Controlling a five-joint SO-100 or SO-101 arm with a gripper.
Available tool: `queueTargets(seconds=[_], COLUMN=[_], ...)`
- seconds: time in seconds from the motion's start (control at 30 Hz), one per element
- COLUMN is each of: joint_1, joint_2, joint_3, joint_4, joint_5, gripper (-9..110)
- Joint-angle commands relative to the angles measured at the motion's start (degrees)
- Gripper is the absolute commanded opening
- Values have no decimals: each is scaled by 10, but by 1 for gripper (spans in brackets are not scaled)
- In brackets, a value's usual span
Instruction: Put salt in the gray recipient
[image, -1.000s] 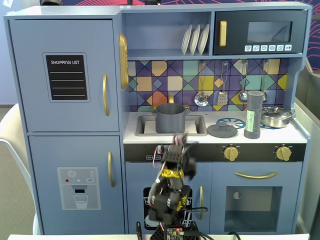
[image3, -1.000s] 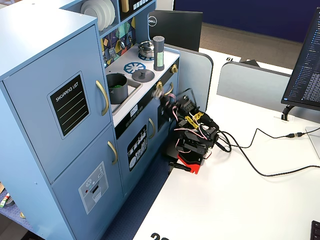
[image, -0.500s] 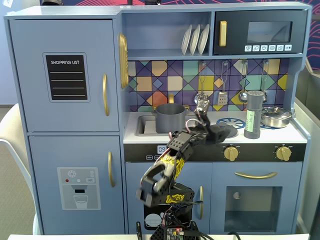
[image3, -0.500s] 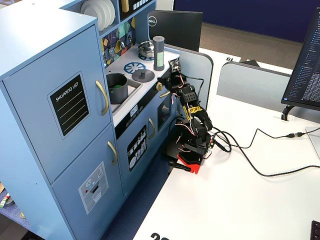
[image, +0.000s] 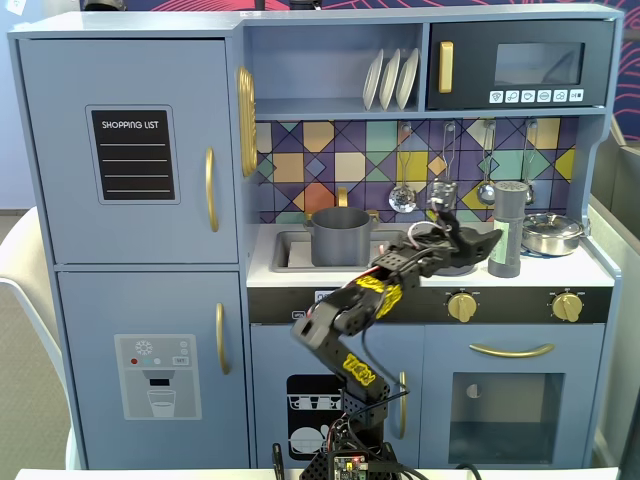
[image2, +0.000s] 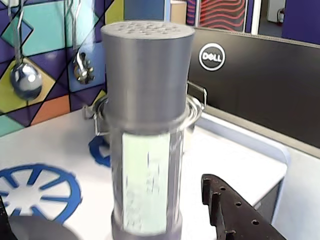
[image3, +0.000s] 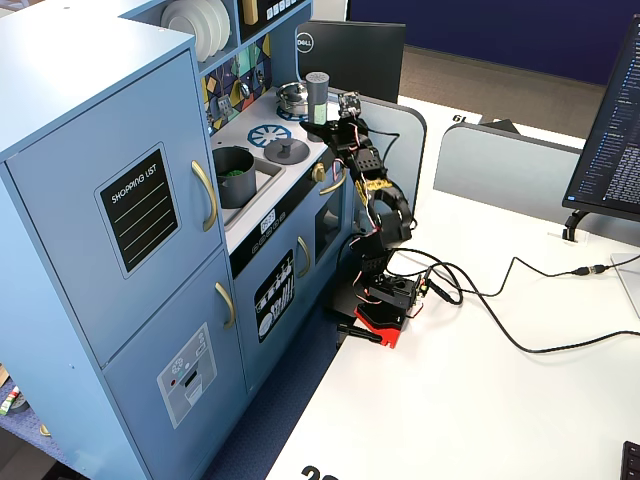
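My gripper grabs the salt shaker (image: 506, 256) by its middle next, to put salt in the gray recipient (image: 340, 235).
The salt (image: 508, 230) is a tall dark-gray shaker with a lighter cap and a pale green label. It stands upright on the toy stove top, right of the sink. It fills the middle of the wrist view (image2: 147, 130) and shows in the other fixed view (image3: 318, 97). My gripper (image: 482, 246) is open just left of it and low. In the wrist view my gripper (image2: 107, 200) has one black finger (image2: 235, 210) right of the shaker, apart from it. The gray recipient (image: 340, 235) sits in the sink, and also shows in the other fixed view (image3: 235, 172).
A shiny steel pan (image: 552, 233) stands right behind the salt; its rim (image2: 192, 112) shows in the wrist view. A flat gray knobbed lid (image3: 285, 150) lies just in front of the blue burner print. Utensils (image: 403, 195) hang on the backsplash. A Dell monitor (image2: 250, 75) stands beyond the counter edge.
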Motion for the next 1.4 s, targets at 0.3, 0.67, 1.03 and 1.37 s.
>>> queueTargets(seconds=[0.3, 0.67, 1.03, 1.37], joint_1=[-5, -18, -27, -78], joint_2=[-238, -378, -333, -151], joint_3=[-221, -368, -339, -341], joint_4=[-97, -107, -98, 54], joint_5=[-5, -19, 27, 209], gripper=[53, 47, 0, 0])
